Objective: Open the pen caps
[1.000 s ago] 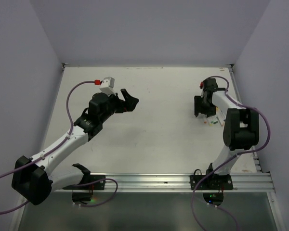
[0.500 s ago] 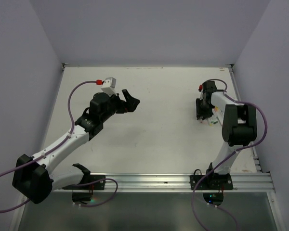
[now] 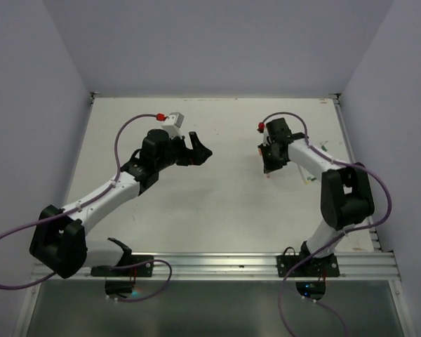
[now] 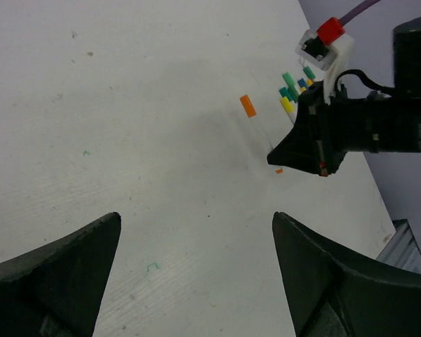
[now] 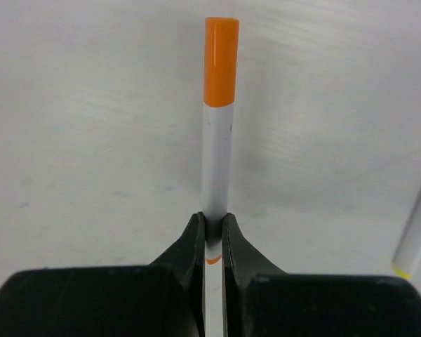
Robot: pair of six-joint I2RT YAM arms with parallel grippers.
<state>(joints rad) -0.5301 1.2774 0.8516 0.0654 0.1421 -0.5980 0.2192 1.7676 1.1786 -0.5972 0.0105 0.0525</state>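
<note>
I should reach the pen with my left gripper and grab its orange cap (image 3: 260, 151) (image 4: 248, 106) to open it, leaving the pen's white body to my right gripper.
My right gripper (image 5: 212, 219) is shut on the barrel of a white pen (image 5: 216, 154). The pen's orange cap (image 5: 220, 60) is on, at the far end and pointing away from the wrist. In the top view the right gripper (image 3: 269, 166) hangs right of the table's middle, facing down. The left gripper (image 3: 201, 152) is open and holds nothing, well over a hand's width to its left. From the left wrist, the open left gripper (image 4: 196, 217) looks across at the right gripper (image 4: 295, 156). Pen caps show there too: an orange one (image 4: 248, 105) on the held pen and a green and yellow cluster (image 4: 292, 88) on pens lying on the table.
Another white pen (image 5: 415, 235) with a yellow end lies at the right edge of the right wrist view. More pens (image 3: 311, 177) lie near the right side of the table (image 3: 224, 210). Purple cables loop above both arms. Walls enclose the table on three sides.
The right gripper closed on the orange-capped pen and carried it left, away from the pens by the right side. The left arm reached further right toward the middle, still open.
</note>
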